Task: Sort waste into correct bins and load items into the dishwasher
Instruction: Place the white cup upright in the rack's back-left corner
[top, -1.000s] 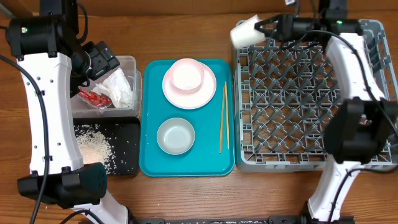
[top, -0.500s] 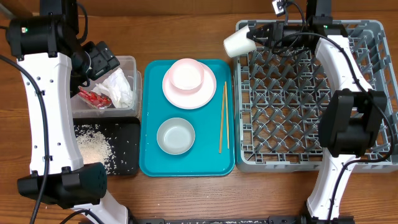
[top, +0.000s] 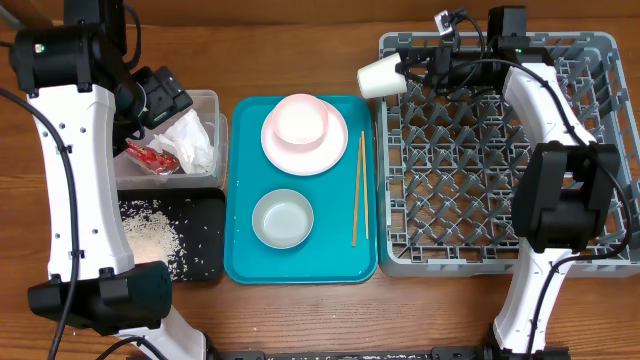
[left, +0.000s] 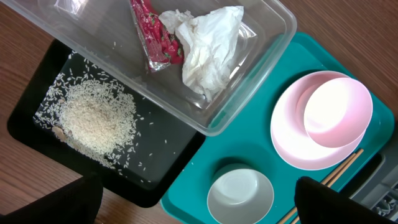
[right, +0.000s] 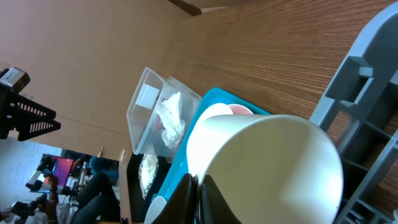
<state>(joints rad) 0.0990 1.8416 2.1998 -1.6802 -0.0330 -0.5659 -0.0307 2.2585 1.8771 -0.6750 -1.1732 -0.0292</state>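
Observation:
My right gripper keeps hold of the cream cup for now and should go down about 4 cm before letting go, so that the cup sits inside the grey dish rack, as its base (top: 364, 82) still juts past the rack's side rim (top: 382, 118).
My right gripper (top: 405, 68) is shut on the rim of the small cream cup (top: 377, 76), holding it on its side just past the far left corner of the grey dish rack (top: 500, 150); in the right wrist view the cup (right: 273, 168) fills the jaws (right: 194, 193). My left gripper (top: 160, 100) is open above the clear tub (top: 205, 100), which holds the white napkin (left: 208, 50) and red wrapper (left: 155, 34). Rice (left: 99, 121) lies in the black tray (left: 168, 155). The pink bowl (top: 302, 120) sits on the pink plate (top: 305, 155).
The teal tray (top: 240, 260) between the bins and the rack also carries the whitish bowl (top: 282, 218) and the two chopsticks (top: 358, 188) along its right edge. The rack's upright pegs stand close below the cup.
My right gripper has lowered the cup by the rack's far left corner, with hardly any sideways movement. The left arm has not moved.

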